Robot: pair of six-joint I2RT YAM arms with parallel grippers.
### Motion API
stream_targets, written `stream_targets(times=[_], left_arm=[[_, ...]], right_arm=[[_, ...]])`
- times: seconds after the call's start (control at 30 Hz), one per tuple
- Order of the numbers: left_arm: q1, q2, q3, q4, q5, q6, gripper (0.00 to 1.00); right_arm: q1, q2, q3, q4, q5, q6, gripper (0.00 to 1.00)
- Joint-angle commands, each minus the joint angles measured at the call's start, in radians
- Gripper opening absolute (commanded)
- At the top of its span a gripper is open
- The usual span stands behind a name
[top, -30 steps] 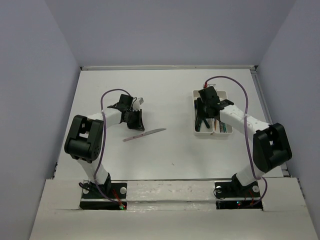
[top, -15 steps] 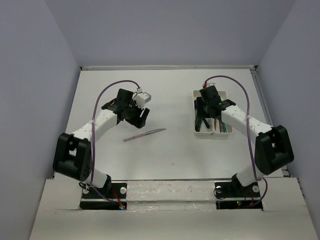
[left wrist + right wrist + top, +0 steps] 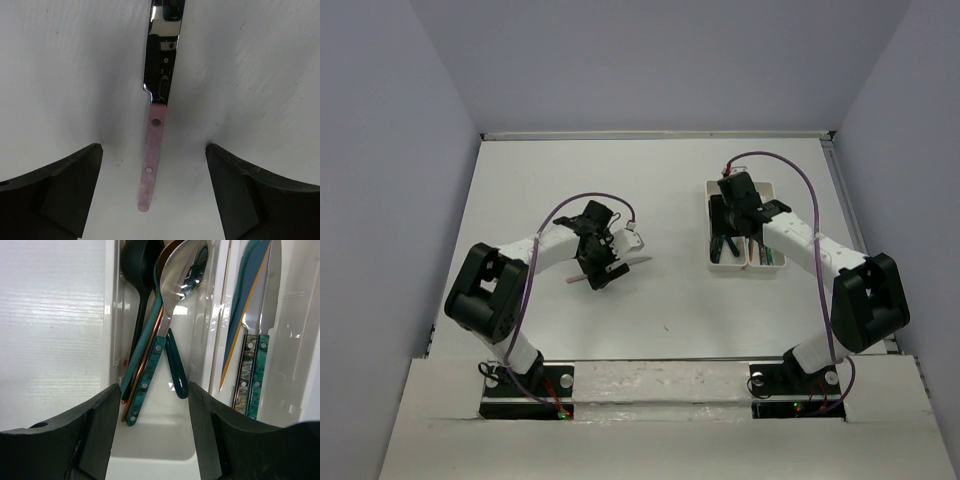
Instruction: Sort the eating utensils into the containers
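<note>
My left gripper should close on the pink handle (image 3: 580,278) (image 3: 153,150): the fingers meet their shadows on either side of it, so they would hold it if they closed now.
A knife with a pink handle (image 3: 153,150) and a silver blade (image 3: 162,65) lies flat on the white table. My left gripper (image 3: 152,165) is open and straddles its handle, with a wide gap on each side. From above, the knife (image 3: 640,261) pokes out both sides of that gripper (image 3: 604,264). Two joined white trays (image 3: 724,265) stand at the right. My right gripper (image 3: 150,395) hangs open and empty over the left tray (image 3: 160,445), which holds several spoons (image 3: 165,320) in black, copper, teal and silver. The right tray (image 3: 292,340) holds several knives (image 3: 252,375).
The left arm's purple cable (image 3: 560,208) loops above the table beside the gripper. The right arm (image 3: 800,240) stretches over the trays from the near right. A raised rim (image 3: 660,134) bounds the table's far edge, and grey walls stand on both sides.
My left arm rose, then came down over the pink-handled knife, and its gripper went from shut to open. The right gripper stayed over the trays, barely shifting.
</note>
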Motion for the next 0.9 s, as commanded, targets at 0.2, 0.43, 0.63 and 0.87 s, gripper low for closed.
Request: stream_targets(times=[0.2,0.43,0.63,0.87], left_arm=[[0.003,0.114,0.014,-0.074,0.019,0.028,0.74],[0.003,0.168,-0.006,-0.095,0.043,0.031,0.00],[0.003,0.086,0.014,-0.048,0.101,-0.064,0.00],[0.003,-0.150,0.008,0.141,0.126,-0.227,0.00]], right_arm=[[0.024,-0.014,-0.013,-0.012,0.002,-0.019,0.62],[0.035,-0.004,-0.007,-0.010,0.010,-0.019,0.61],[0.062,-0.049,-0.012,-0.010,-0.007,0.003,0.61],[0.104,-0.239,-0.143,0.222,-0.202,0.121,0.59]])
